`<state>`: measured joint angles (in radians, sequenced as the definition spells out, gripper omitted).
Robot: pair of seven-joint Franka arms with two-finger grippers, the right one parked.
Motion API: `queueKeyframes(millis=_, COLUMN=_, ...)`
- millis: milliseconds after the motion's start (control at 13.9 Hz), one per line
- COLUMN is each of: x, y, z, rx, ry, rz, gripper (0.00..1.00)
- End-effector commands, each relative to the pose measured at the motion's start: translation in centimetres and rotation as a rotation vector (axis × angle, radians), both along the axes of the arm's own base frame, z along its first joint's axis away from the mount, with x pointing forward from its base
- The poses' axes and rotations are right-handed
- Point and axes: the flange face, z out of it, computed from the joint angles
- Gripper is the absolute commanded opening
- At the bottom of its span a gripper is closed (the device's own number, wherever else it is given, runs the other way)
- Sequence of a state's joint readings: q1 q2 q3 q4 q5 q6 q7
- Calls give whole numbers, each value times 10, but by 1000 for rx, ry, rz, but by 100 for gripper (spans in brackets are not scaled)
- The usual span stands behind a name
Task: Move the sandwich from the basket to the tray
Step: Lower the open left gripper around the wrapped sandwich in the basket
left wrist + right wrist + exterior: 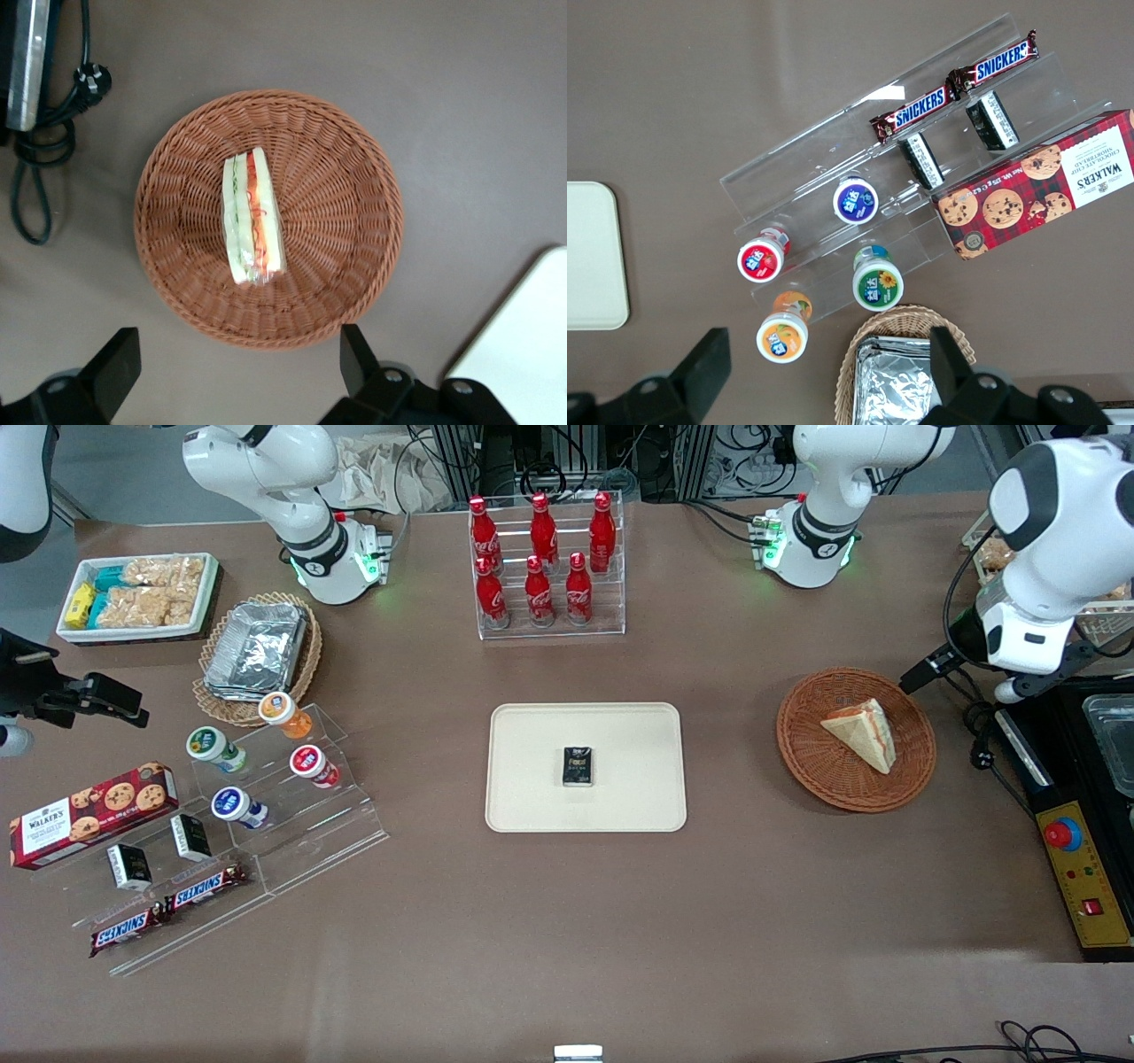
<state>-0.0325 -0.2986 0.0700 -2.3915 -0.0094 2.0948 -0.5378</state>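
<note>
The left gripper grabs the sandwich (864,731) by its two flat bread sides next, since its edges slope.
The sandwich (864,731) (252,221), a white-bread wedge with red-orange and green filling along its edge, lies in the round reddish-brown wicker basket (811,766) (341,159). My left gripper (235,350) hangs high over the table beside the basket's rim, toward the working arm's end, and it is open wide with nothing between its fingers (354,354). In the front view the gripper (1019,680) sits under the white wrist, above the basket's edge. The cream tray (532,802) (532,354) lies flat mid-table, toward the parked arm from the basket.
A small black packet (578,767) lies on the tray. A rack of red cola bottles (545,567) stands farther from the front camera than the tray. A control box with a red button (1072,868) and a black cable (35,159) lie beside the basket.
</note>
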Motion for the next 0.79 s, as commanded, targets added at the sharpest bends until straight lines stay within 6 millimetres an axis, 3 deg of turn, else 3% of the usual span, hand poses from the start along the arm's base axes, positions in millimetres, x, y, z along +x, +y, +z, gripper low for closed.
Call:
queueKeyframes(millis=0, x=-15, y=-5, z=-40, rx=6, ry=-39, rz=89, gripper=100)
queueKeyframes(millis=360, x=-21, y=-4, z=-98, rx=10, ry=-39, rz=103, gripper=100)
queueKeyframes(millis=719, x=-18, y=-4, z=-139, rx=15, ry=-23, rz=124, gripper=100)
